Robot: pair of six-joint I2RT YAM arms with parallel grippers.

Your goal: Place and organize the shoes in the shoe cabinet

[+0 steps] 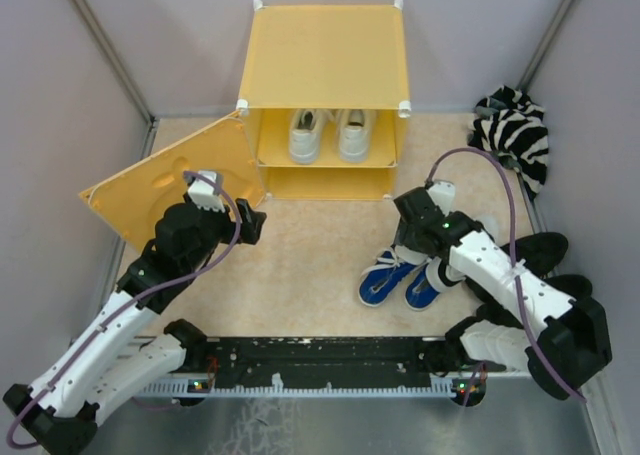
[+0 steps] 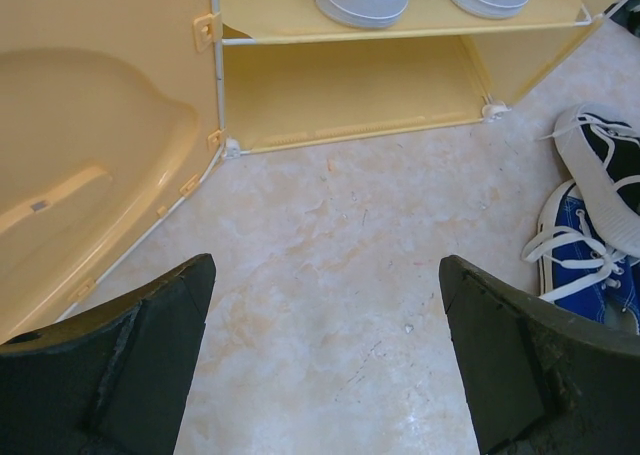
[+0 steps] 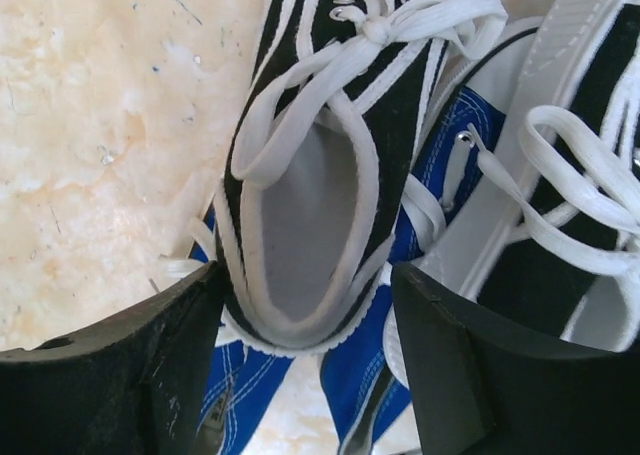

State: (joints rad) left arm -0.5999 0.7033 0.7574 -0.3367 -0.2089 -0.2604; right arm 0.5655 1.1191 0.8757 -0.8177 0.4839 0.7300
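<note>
My right gripper needs to close on the shoe now. My fingertips are past the back edge of the shoe's heel, beside the shoe's collar, so they would hold the shoe.
The yellow-orange shoe cabinet point(image 1: 325, 55) stands at the back with its front panel point(image 1: 170, 180) swung open to the left. A white pair point(image 1: 305, 135) sits on its upper shelf point(image 2: 300, 25). Two blue shoes point(image 1: 383, 280) lie on the floor at the right. A black-and-white shoe point(image 3: 310, 205) rests across them, and its mate point(image 3: 570, 225) lies beside it. My right gripper point(image 3: 305, 285) is open and straddles that shoe's heel: the left finger touches it and the right finger stands slightly off. My left gripper point(image 2: 327, 270) hangs wide open over bare floor in front of the cabinet.
An all-black pair point(image 1: 545, 250) lies at the right edge beside my right arm. A zebra-striped cloth point(image 1: 515, 130) is in the back right corner. The cabinet's lower compartment point(image 2: 340, 95) holds nothing. Grey walls close in the floor on both sides.
</note>
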